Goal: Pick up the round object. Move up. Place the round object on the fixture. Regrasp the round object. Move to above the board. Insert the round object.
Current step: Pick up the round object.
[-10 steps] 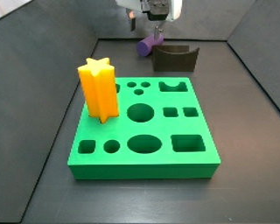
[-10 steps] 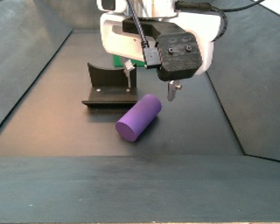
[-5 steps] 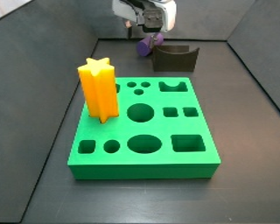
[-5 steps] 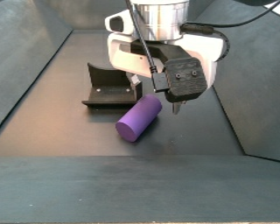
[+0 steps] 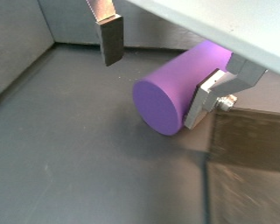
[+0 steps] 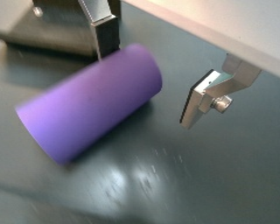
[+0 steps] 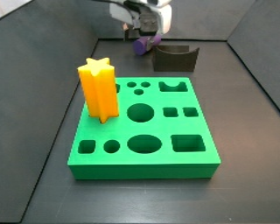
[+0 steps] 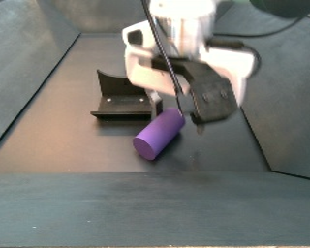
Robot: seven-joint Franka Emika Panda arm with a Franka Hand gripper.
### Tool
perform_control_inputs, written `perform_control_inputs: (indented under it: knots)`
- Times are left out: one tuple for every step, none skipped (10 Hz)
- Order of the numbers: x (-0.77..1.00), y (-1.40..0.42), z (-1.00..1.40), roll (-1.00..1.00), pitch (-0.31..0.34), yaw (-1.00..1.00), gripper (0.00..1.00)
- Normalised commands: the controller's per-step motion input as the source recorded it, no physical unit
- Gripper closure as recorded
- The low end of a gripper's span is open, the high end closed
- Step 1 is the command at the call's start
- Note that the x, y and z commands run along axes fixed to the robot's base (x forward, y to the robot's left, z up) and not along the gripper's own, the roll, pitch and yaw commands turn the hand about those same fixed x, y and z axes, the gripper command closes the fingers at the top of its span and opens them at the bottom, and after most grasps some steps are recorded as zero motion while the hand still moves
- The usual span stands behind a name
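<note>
The purple peg (image 5: 178, 90) needs to be laid in the notch of the fixture, so my gripper should grab it by its curved middle (image 5: 184, 79) next.
The round object is a purple cylinder peg (image 8: 161, 134) lying on its side on the dark floor, next to the fixture (image 8: 119, 94). My gripper (image 8: 172, 109) is low over it and open. In both wrist views the peg (image 5: 178, 90) (image 6: 90, 103) lies between the fingers. One finger (image 5: 111, 40) stands apart from it and the other finger (image 5: 212, 93) is close beside it. In a side view the gripper (image 7: 146, 33) hangs at the back, beyond the green board (image 7: 143, 162), with the peg (image 7: 143, 47) under it.
A tall orange star post (image 7: 98, 87) stands in the board's left side. The fixture (image 7: 175, 58) sits just behind the board, right of the peg, and shows in a wrist view (image 6: 59, 35). Dark walls enclose the floor.
My gripper has come down and turned over the peg, so its open fingers now straddle it. The peg has moved slightly, away from the fixture.
</note>
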Motion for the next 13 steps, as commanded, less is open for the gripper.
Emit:
perform_control_inputs:
  knots:
    - [-0.34, 0.31, -0.47, 0.21, 0.019, -0.04, 0.00]
    - [-0.05, 0.23, -0.54, 0.15, 0.019, -0.01, 0.00]
    - [0.19, 0.17, -0.58, 0.16, 0.131, 0.00, 0.00]
    - [0.59, 0.27, -0.52, 0.05, 0.186, -0.25, 0.00]
    - [0.60, 0.31, -0.45, 0.00, 0.147, -0.45, 0.00]
    - [0.48, 0.33, -0.41, 0.00, 0.110, -0.58, 0.00]
    - [0.39, 0.25, -0.33, 0.00, 0.070, -0.68, 0.00]
    - [0.35, 0.03, 0.00, -0.05, 0.074, -0.36, 0.00]
    - [0.00, 0.00, 0.00, 0.00, 0.000, 0.00, 0.00]
    - [0.00, 0.00, 0.00, 0.00, 0.000, 0.00, 1.00]
    - [0.00, 0.00, 0.00, 0.00, 0.000, 0.00, 1.00]
    - [0.00, 0.00, 0.00, 0.00, 0.000, 0.00, 1.00]
    - [0.00, 0.00, 0.00, 0.00, 0.000, 0.00, 1.00]
